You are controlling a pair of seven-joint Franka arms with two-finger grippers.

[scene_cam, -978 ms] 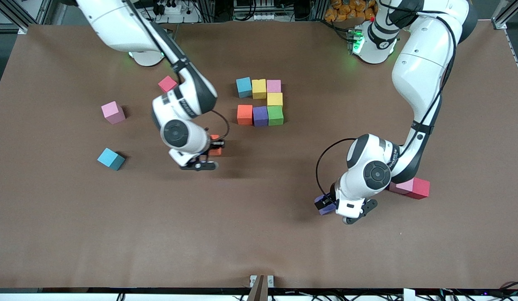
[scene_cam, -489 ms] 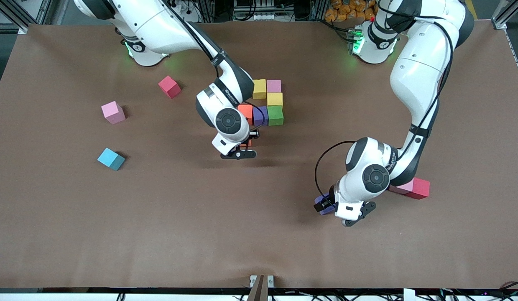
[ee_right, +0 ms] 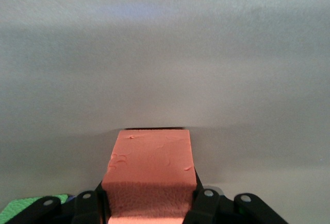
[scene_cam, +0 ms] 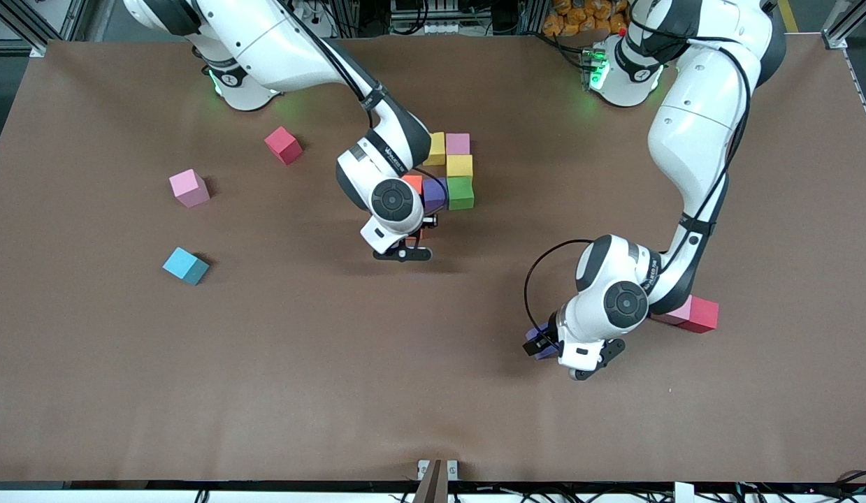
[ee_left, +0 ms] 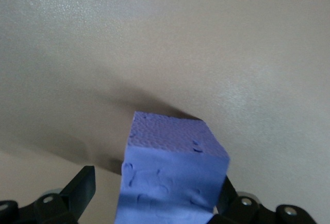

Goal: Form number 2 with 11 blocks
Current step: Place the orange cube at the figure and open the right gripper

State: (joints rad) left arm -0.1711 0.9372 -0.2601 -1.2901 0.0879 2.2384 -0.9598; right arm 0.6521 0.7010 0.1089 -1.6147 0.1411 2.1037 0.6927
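Note:
The robot's left gripper should grip the purple block by its opposite sides next, so that it can add the block to the number 2.
My right gripper (scene_cam: 409, 243) is shut on an orange block (ee_right: 150, 170) and holds it just above the table beside the block group, nearer the front camera than the group's orange block (scene_cam: 412, 183). The group also shows purple (scene_cam: 435, 194), green (scene_cam: 460, 193), two yellow (scene_cam: 459, 165) and pink (scene_cam: 458, 143) blocks. The right arm hides part of the group. My left gripper (scene_cam: 539, 344) is open around a purple block (ee_left: 172, 177). One finger (ee_left: 82, 188) stands apart from it and the other touches it.
A loose pink block (scene_cam: 189, 188) and a cyan block (scene_cam: 185, 265) lie toward the right arm's end, with a red cube (scene_cam: 283, 144) near the right arm's base. A pink block and a red cube (scene_cam: 698, 314) sit together under the left arm.
My right gripper carried the orange block from the right arm's end over to the block group. My left gripper stayed over the purple block, shifting only slightly.

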